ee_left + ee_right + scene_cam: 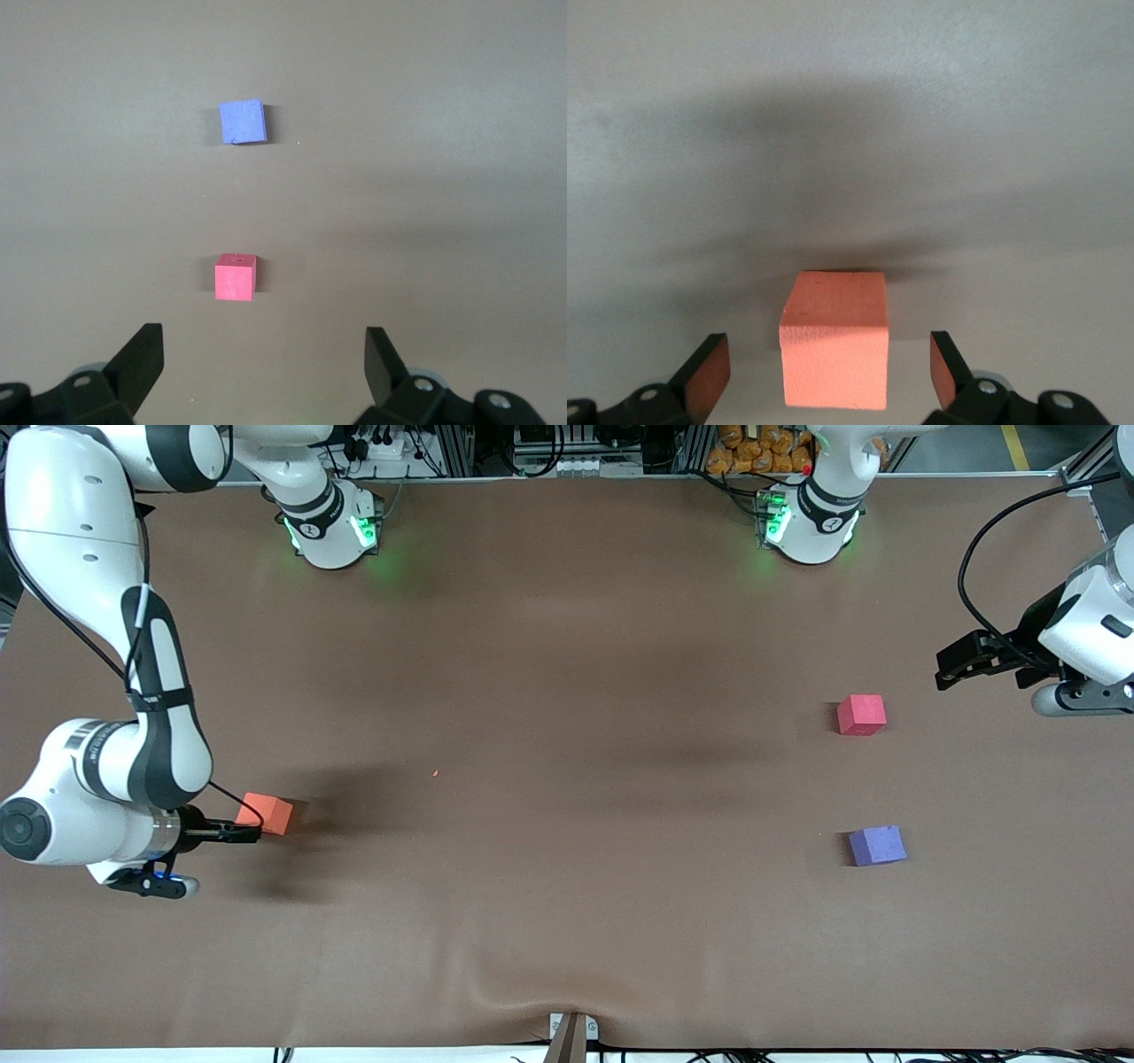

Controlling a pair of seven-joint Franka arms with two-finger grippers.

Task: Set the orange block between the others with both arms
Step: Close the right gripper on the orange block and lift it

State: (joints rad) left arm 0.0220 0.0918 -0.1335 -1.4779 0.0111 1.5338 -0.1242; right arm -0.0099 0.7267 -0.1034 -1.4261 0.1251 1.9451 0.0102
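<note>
The right gripper grabs the orange block's opposite sides next, to place the orange block [266,812] between the pinkish-red cube [861,715] and the purple-blue cube.
The orange block [266,812] rests on the table at the right arm's end. My right gripper [241,833] is low at the block and open. In the right wrist view the orange block [834,341] stands between the fingers of the right gripper [830,372], with a gap on each side. The pinkish-red cube [861,715] and the purple-blue cube [877,845] sit apart at the left arm's end, the purple-blue one nearer the front camera. My left gripper [952,666] waits open and empty over the table beside the pinkish-red cube. Past the left gripper [264,354], its wrist view shows the pinkish-red cube [236,277] and the purple-blue cube [243,121].
A brown cloth [567,691] covers the table, with a wrinkle [496,992] near its front edge by a small clamp [571,1035]. A tiny orange crumb [435,772] lies mid-table. The arm bases [332,527] [811,522] stand along the back edge.
</note>
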